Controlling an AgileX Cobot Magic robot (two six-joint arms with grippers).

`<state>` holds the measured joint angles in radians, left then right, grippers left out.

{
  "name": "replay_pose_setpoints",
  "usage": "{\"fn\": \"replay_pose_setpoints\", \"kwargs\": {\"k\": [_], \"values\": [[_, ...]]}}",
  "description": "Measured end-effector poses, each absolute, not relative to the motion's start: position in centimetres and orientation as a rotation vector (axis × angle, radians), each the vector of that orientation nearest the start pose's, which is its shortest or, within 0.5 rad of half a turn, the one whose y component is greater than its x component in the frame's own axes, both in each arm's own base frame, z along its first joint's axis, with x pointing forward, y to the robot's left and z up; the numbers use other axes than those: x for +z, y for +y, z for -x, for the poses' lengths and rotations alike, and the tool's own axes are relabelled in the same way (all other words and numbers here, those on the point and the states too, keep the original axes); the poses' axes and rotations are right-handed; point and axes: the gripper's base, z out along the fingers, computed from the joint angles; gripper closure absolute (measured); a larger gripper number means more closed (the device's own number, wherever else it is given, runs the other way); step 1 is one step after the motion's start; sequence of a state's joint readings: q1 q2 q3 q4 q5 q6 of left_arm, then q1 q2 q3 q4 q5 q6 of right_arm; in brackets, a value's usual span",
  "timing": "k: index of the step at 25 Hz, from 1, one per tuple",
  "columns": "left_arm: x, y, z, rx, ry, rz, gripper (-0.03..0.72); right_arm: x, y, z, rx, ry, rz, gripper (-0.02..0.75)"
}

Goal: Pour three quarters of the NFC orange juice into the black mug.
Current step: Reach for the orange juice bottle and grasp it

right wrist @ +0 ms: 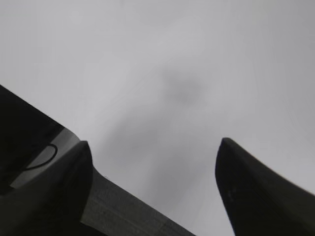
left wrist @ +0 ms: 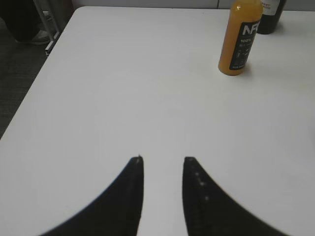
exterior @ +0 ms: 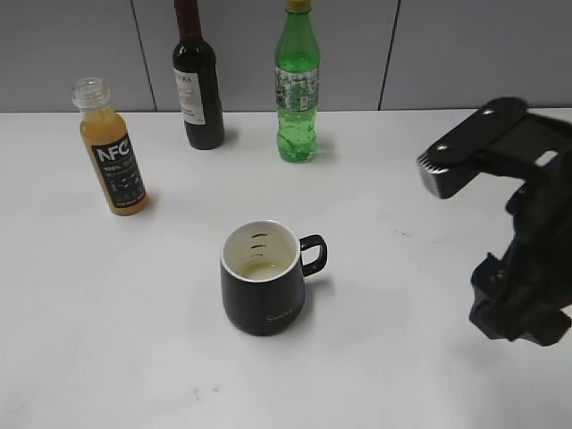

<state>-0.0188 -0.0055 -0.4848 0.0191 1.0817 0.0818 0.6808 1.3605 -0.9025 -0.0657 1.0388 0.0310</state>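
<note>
My left gripper holds the NFC orange juice upright around its black-labelled body (exterior: pixel 118 168) next, since it is capless and filled almost to its neck (exterior: pixel 96 113).
The NFC orange juice bottle (exterior: pixel 112 152) stands capless at the back left of the white table, nearly full. It also shows in the left wrist view (left wrist: pixel 239 38) at the top right. The black mug (exterior: pixel 264 279) sits in the middle, handle to the right, a little liquid at its bottom. My left gripper (left wrist: pixel 162 160) is open and empty over bare table, well short of the bottle; it is out of the exterior view. My right gripper (right wrist: pixel 155 147) is open and empty, seeing the pale table, its edge and dark floor beyond. The right arm (exterior: pixel 518 223) stands at the right, away from the mug.
A dark wine bottle (exterior: pixel 197 80) and a green plastic bottle (exterior: pixel 297 85) stand at the back of the table (exterior: pixel 402 375), right of the juice. The table's left edge and dark floor (left wrist: pixel 22 78) show in the left wrist view.
</note>
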Motion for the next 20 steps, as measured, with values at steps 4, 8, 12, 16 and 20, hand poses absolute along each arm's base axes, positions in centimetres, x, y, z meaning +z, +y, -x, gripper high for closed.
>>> {"fn": "replay_pose_setpoints", "kwargs": {"k": [4,8,12,16,20], "values": [[27.1,0.2,0.5,0.062,2.073,-0.103,0.467,27.3,12.5,-16.3,0.069,2.686,0.94,0.15],[27.1,0.2,0.5,0.062,2.073,-0.103,0.467,27.6,10.0,-13.1,0.107,2.615,0.907,0.13],[27.1,0.2,0.5,0.062,2.073,-0.103,0.467,26.6,7.3,-10.2,0.149,2.583,0.81,0.1],[27.1,0.2,0.5,0.062,2.073,-0.103,0.467,27.1,4.8,-8.1,0.191,2.498,0.637,0.098],[27.1,0.2,0.5,0.062,2.073,-0.103,0.467,28.2,2.3,-6.3,0.168,2.378,0.401,0.098]]}}
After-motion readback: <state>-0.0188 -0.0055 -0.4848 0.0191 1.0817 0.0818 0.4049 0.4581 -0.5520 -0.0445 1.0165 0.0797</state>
